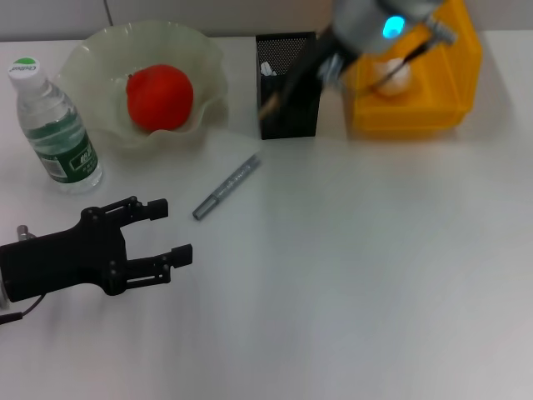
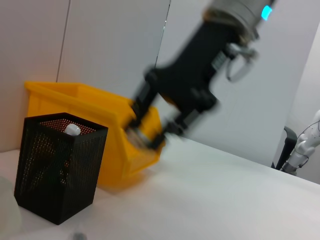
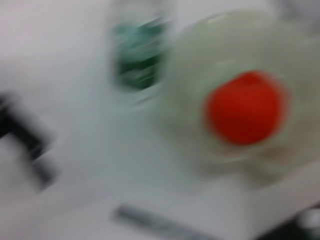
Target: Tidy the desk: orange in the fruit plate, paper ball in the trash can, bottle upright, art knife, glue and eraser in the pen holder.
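Observation:
The tan eraser (image 1: 269, 107) hangs short of the pen holder's opening (image 1: 281, 55) in the head view, so my right gripper should first move about 9 cm across, over the opening, and rise about 3 cm, as opening now would miss.
The orange (image 1: 158, 96) lies in the pale fruit plate (image 1: 208, 58). The bottle (image 1: 52, 125) stands upright at the far left. The grey art knife (image 1: 226, 187) lies on the table in front of the black mesh pen holder (image 1: 291, 108). A white-tipped item (image 2: 72, 130) sticks up inside the holder. The paper ball (image 1: 393, 77) is in the yellow bin (image 1: 416, 112). My left gripper (image 1: 175, 230) is open and empty, low at the left, short of the knife. My right gripper (image 1: 271, 104) is blurred at the holder's right side, also seen in the left wrist view (image 2: 150, 132).
The white table runs open to the front and right. The right wrist view is blurred and shows the orange (image 3: 245, 107), the bottle (image 3: 140, 55) and the art knife (image 3: 150, 222). A wall stands behind the bin.

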Controlling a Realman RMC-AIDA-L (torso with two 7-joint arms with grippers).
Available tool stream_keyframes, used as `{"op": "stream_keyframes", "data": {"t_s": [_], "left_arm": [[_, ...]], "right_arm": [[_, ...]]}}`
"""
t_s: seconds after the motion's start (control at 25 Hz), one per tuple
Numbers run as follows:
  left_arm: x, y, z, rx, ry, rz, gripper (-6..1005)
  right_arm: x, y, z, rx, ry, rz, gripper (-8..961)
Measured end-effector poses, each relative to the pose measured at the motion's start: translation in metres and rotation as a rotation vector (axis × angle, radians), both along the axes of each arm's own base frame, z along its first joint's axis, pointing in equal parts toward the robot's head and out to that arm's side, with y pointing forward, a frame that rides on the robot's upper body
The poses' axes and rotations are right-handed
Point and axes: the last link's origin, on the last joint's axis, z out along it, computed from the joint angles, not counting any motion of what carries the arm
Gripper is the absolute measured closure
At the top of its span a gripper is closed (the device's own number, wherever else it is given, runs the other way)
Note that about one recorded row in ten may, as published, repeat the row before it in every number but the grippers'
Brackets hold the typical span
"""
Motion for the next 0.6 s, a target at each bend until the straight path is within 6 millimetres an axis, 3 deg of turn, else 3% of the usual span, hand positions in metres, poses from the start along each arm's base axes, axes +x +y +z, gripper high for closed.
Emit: {"op": "stream_keyframes", "data": {"t_s": [0.08, 0.2, 0.6], "left_arm": [[0.001, 0.000, -0.001, -0.001, -0.002, -0.002, 214], [0.002, -0.001, -0.001, -0.004, -0.007, -0.004, 215], [0.003, 0.000, -0.001, -0.009, -0.014, -0.008, 217]], "right_arm": [[-0.001, 0.021, 0.019, 0.128, 0.036, -0.032, 520], [0.001, 0.036, 0.026, 0.227, 0.045, -0.046, 521], [0.020, 0.056, 0.015, 0.337, 0.063, -0.058, 523]]}}
